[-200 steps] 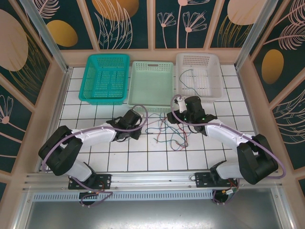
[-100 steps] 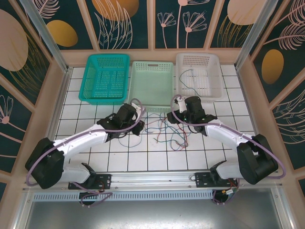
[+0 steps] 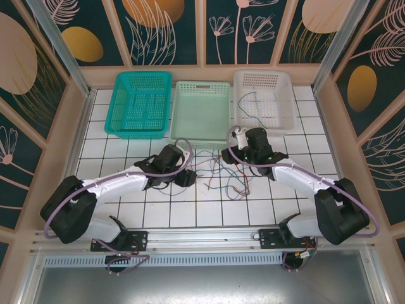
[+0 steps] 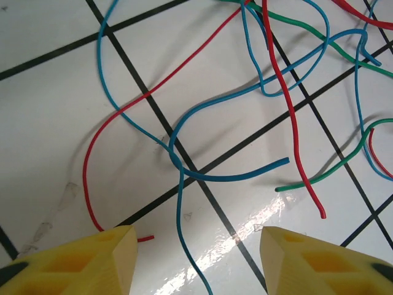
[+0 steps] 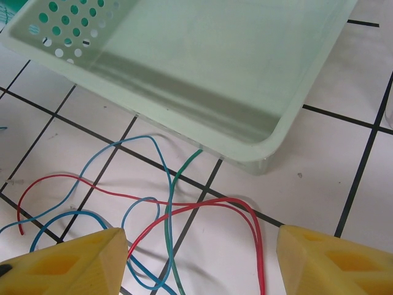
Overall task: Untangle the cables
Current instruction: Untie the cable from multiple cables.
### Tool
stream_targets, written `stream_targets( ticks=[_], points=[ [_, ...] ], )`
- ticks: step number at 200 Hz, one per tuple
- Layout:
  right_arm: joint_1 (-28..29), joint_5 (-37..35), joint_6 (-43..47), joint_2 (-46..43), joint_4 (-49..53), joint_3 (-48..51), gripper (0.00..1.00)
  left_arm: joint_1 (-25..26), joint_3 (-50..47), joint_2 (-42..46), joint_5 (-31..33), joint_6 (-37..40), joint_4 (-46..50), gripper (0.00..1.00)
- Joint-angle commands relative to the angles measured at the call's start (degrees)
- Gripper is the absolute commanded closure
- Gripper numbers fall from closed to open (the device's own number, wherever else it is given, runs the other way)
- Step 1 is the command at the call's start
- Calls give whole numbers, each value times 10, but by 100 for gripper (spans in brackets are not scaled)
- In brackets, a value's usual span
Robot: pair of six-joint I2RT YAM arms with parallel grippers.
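Observation:
My left gripper grabs the blue cable's loose part beyond the crossings next, to draw the blue cable free and untangle it.
The cables (image 3: 218,172) lie as a loose red, blue and green tangle on the white tiled table between my two grippers. My left gripper (image 3: 187,177) hovers open at the tangle's left edge. In its wrist view the left gripper (image 4: 193,264) has a blue cable (image 4: 202,176) running between its yellow fingers (image 4: 104,264), with a red cable (image 4: 282,92) and a green cable (image 4: 331,169) beyond. My right gripper (image 3: 229,155) is open at the tangle's upper right. The right gripper (image 5: 199,264) straddles a red loop (image 5: 245,209), a green strand (image 5: 175,184) and a blue strand (image 5: 156,153).
Three baskets stand along the back: teal (image 3: 139,104), pale green (image 3: 201,107) and white (image 3: 262,95), the white one holding another thin cable (image 3: 252,104). The pale green basket's front corner (image 5: 245,132) is just ahead of the right gripper.
My left arm swung up toward the pale green basket, then came partway back and right, bringing its gripper to the tangle's left edge. The right arm has stayed put.

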State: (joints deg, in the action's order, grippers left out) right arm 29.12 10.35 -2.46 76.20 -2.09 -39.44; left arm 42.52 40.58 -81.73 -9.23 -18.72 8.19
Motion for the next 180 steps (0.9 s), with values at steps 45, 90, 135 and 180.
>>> stream_targets(
  ticks=[45,90,135,180],
  points=[
    [-4,1,-6,-4,-5,3,34,-1,3,-77,-28,-10,-35,51],
    [-3,-1,-7,-7,-5,3,34,-1,4,-67,-25,-12,-43,91],
    [-3,4,-9,1,-12,4,34,8,23,19,-25,-5,-44,100],
    [-3,4,-16,8,-16,6,33,17,55,112,-13,4,-29,100]
  ],
)
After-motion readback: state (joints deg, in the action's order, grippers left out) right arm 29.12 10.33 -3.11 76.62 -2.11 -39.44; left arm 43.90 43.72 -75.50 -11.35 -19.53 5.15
